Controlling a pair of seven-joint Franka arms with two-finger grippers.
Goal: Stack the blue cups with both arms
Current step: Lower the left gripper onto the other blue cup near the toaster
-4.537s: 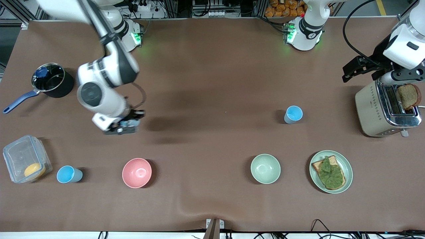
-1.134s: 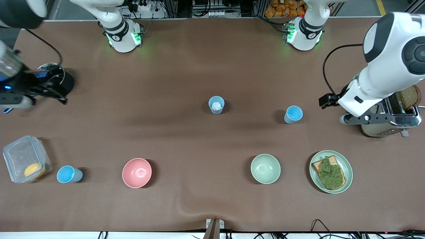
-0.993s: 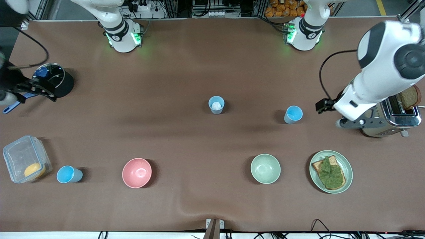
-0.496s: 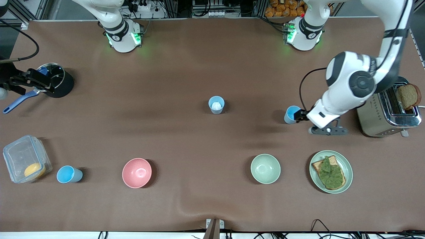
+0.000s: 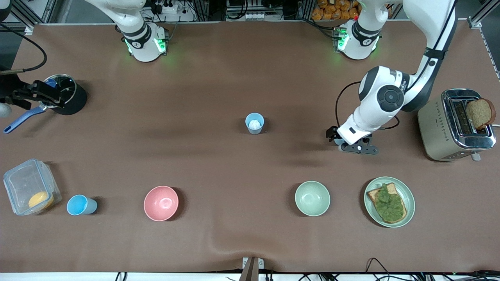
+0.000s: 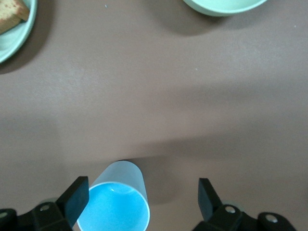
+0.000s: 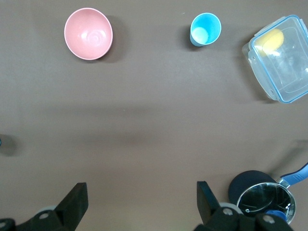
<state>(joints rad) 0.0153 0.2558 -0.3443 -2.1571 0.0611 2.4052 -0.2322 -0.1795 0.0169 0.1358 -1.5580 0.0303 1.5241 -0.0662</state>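
My left gripper takes hold of the sky-blue cup by its rim next. Then it stacks it into the grey-blue cup in the middle of the table.
A dull grey-blue cup with a whitish inside bottom stands upright at mid-table. A sky-blue cup stands between the open fingers of my left gripper, close to one finger. In the front view that gripper is low over this cup and hides most of it. Another sky-blue cup stands beside the plastic box; it also shows in the right wrist view. My right gripper is open and empty, up in the air by the pot, and waits.
A pink bowl and a pale green bowl stand nearer the front camera. A plate with toast and a toaster are at the left arm's end. A black pot and a plastic box are at the right arm's end.
My left arm has swung from the toaster to the sky-blue cup and come down around it. My right arm has drawn back to the pot. The grey-blue cup stands at mid-table.
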